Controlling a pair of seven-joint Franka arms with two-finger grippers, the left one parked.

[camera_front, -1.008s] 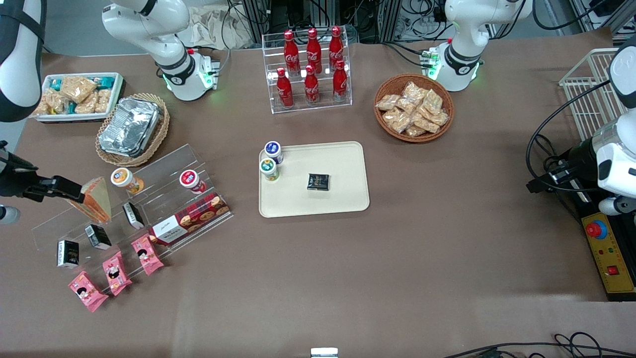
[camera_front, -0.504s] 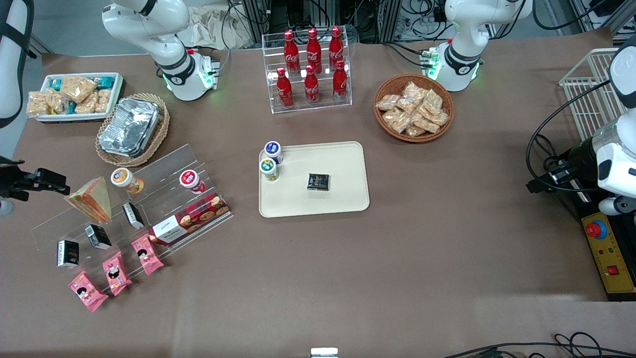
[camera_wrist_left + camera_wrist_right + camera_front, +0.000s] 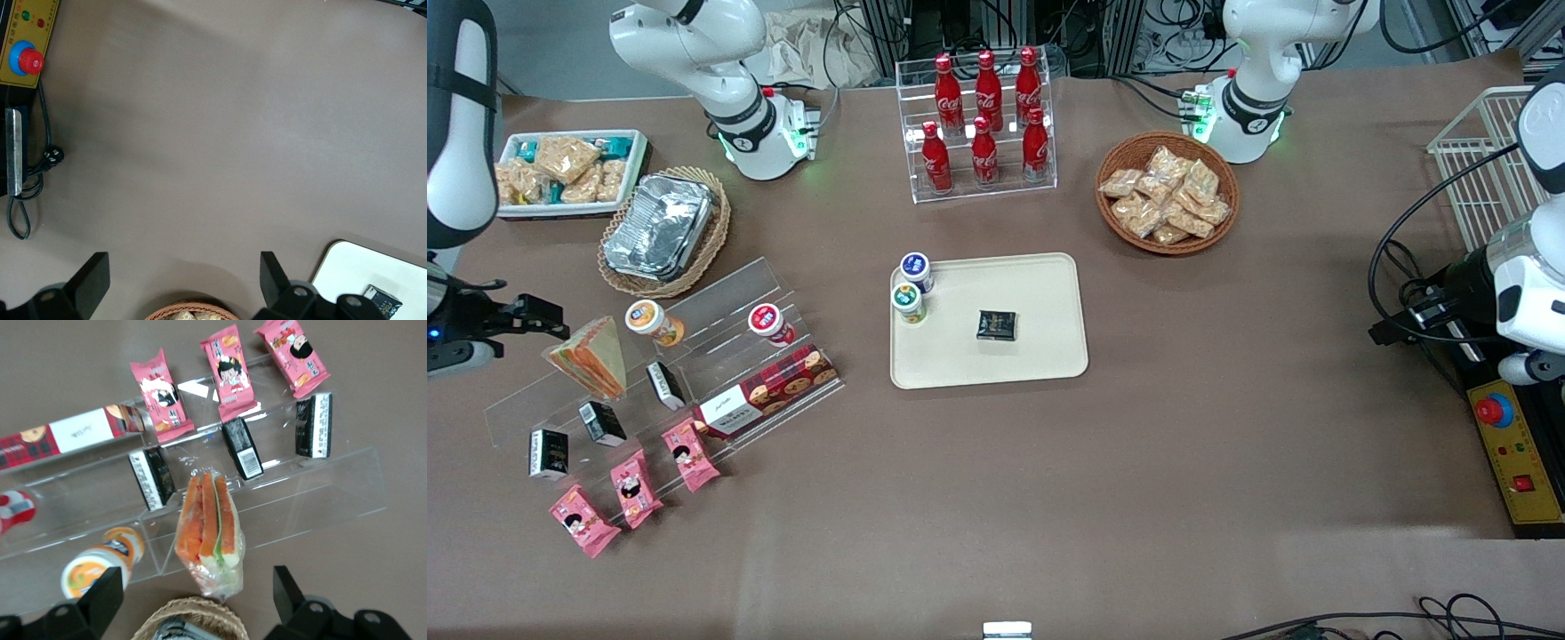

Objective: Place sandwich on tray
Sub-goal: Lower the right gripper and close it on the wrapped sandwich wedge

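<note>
The right gripper takes hold of the sandwich by its bunched wrapper end (image 3: 603, 331) next. Then it sets the sandwich on the tray (image 3: 987, 281).
The sandwich (image 3: 591, 356) is a clear-wrapped wedge with orange and green filling. It rests on the upper step of a clear acrylic stand (image 3: 694, 356) toward the working arm's end of the table. It also shows in the right wrist view (image 3: 209, 533). My right gripper (image 3: 547, 318) is open and empty, hovering close by the sandwich's narrow end. In the wrist view the gripper (image 3: 197, 590) stands over that end with the fingers (image 3: 100, 600) spread wide. The cream tray (image 3: 1040, 356) lies mid-table, also seen in the left wrist view (image 3: 347, 267).
On the tray stand two small cups (image 3: 911, 289) and a black packet (image 3: 996, 324). The stand also holds cups, black boxes, a cookie box (image 3: 769, 391) and pink snack packs (image 3: 636, 487). A wicker basket with a foil tray (image 3: 660, 228) sits near the sandwich.
A second ago my gripper was above the sandwich. It drew back toward the table's edge without it, then moved a little closer again. The sandwich settled slightly on the stand.
</note>
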